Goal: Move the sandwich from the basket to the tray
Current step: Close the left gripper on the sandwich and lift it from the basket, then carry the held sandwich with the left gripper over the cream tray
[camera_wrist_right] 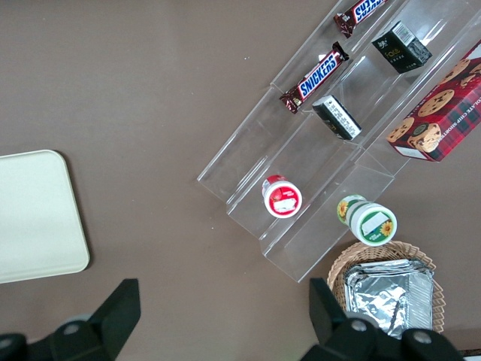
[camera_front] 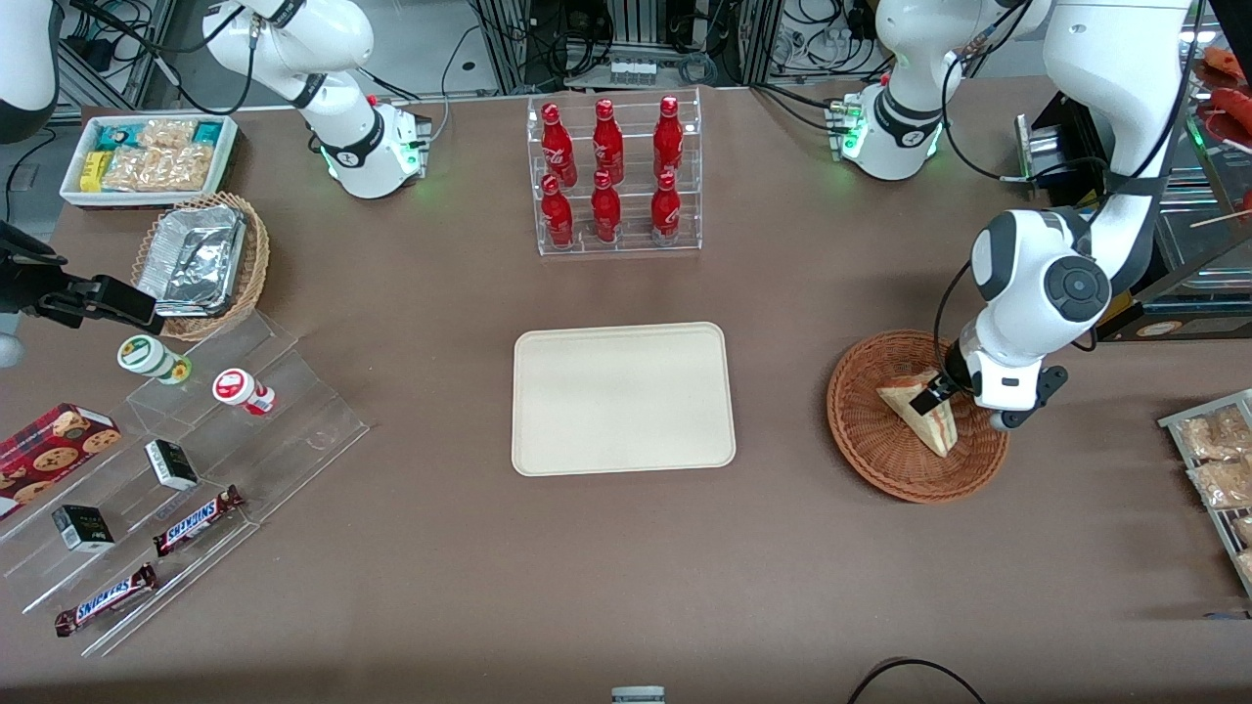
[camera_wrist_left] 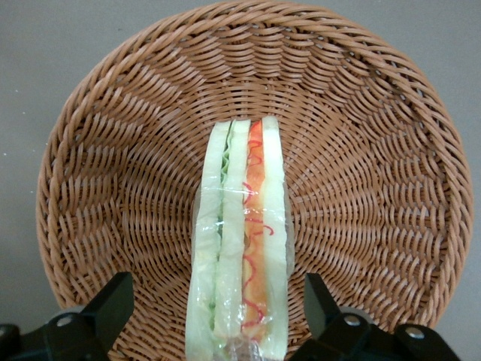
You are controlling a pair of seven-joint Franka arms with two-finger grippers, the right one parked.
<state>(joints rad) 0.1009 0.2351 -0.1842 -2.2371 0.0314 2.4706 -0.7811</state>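
My gripper grabs the wrapped sandwich across its bread sides next, to place it on the tray (camera_front: 623, 398).
The sandwich (camera_front: 924, 416) stands on edge in the reddish-brown wicker basket (camera_front: 861, 440), toward the working arm's end of the table. It is a wrapped wedge of pale bread with its green and red filling showing. My gripper (camera_front: 941, 393) is above the basket and open, one finger on each side of the sandwich. In the left wrist view the sandwich (camera_wrist_left: 240, 241) rises between the two black fingers (camera_wrist_left: 113, 304) with a gap on each side, and the basket (camera_wrist_left: 113, 150) surrounds it. The cream tray (camera_front: 623, 398) lies bare at the table's middle.
A clear rack of red bottles (camera_front: 616, 176) stands farther from the front camera than the tray. Toward the parked arm's end are a tan basket with foil containers (camera_front: 201, 259), a white snack box (camera_front: 147, 156) and stepped acrylic shelves (camera_front: 176, 469). A rack of packets (camera_front: 1218, 460) sits beside the basket.
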